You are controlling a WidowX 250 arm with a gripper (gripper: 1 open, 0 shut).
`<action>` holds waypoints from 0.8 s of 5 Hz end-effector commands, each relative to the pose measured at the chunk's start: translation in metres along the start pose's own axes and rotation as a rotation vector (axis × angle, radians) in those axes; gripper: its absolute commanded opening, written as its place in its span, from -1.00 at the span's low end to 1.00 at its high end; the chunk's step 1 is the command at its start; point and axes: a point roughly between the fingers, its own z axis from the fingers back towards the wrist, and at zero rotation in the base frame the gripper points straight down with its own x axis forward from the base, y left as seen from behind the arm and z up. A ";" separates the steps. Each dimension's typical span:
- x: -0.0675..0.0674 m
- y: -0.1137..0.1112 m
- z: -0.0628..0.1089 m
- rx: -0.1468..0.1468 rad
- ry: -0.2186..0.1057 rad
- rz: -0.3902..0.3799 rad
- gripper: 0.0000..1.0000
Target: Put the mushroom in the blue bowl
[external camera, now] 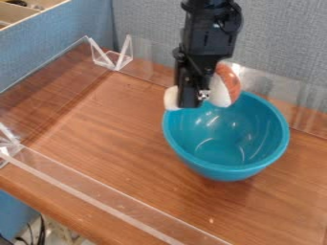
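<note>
I should keep holding the mushroom with my gripper and first lower it about 6 cm and move it about 4 cm toward the middle of the blue bowl. It's too early to let go, because it hangs above the bowl's far rim, high over the bowl's bottom.
My black gripper points straight down over the far left rim of the blue bowl, shut on the mushroom. The mushroom lies sideways in the jaws. Its cream-white stem pokes out on both sides of the fingers and its reddish-brown cap faces right. The bowl is large, glossy and teal-blue, and it stands on the wooden table at centre right with nothing inside. The fingertips hang about level with the bowl's rim.
A low clear acrylic wall runs along the table's front and left sides. A small clear plastic stand sits at the back left. A blue partition rises behind the table. Bare wooden tabletop lies left of the bowl.
</note>
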 end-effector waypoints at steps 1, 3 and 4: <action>0.014 0.009 0.005 0.029 -0.028 -0.012 -1.00; 0.035 0.022 -0.021 -0.006 0.005 -0.028 -1.00; 0.038 0.024 -0.031 -0.021 0.021 -0.032 -1.00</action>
